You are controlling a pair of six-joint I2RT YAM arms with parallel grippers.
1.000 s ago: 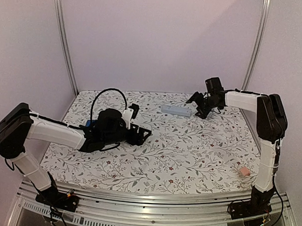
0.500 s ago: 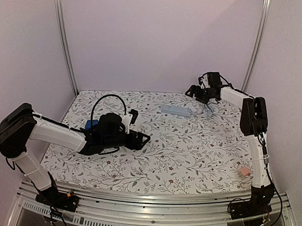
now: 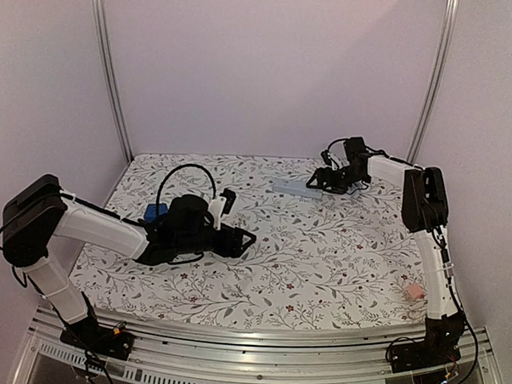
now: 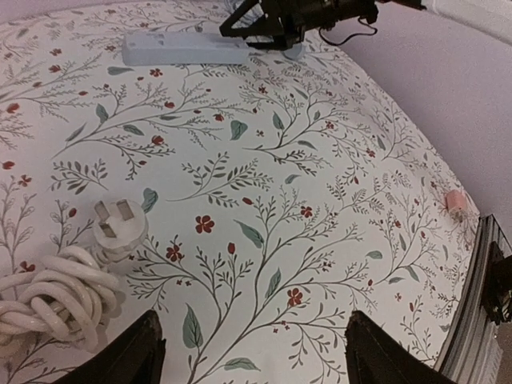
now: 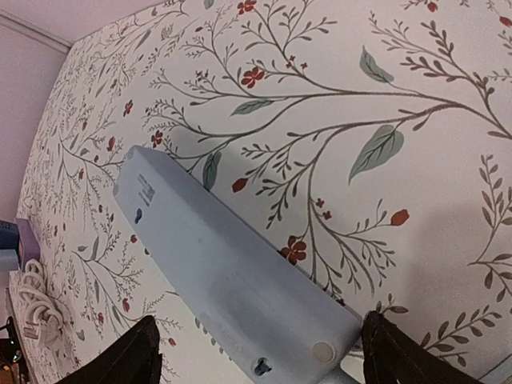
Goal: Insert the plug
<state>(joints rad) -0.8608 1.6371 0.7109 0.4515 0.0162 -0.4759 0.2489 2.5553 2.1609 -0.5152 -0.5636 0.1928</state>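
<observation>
I will grip the power strip across its rubber-foot end [image 3: 315,193] [image 5: 294,344] with my right gripper. The power strip's far end then stays free to hand over to my left gripper.
A white two-pin plug [image 4: 120,227] lies pins-up on the floral cloth, joined to a coil of white cable [image 4: 54,298]; both are at the left of the left wrist view. My left gripper [image 4: 252,330] is open and empty, low over the cloth to the right of the plug; it also shows in the top view [image 3: 246,238]. A pale blue power strip [image 3: 297,188] lies at the back of the table. My right gripper [image 3: 321,180] is open, its jaws either side of the strip's right end [image 5: 240,288]. The strip's face in view has mounting slots and a rubber foot.
A small pink object [image 3: 414,291] lies near the front right edge of the table, and also shows in the left wrist view [image 4: 454,202]. A blue block [image 3: 156,211] sits behind the left arm. A black cable [image 3: 186,165] loops above the left arm.
My right gripper has come down to the strip's right end. My left gripper has shifted slightly forward and right. The strip has not moved.
</observation>
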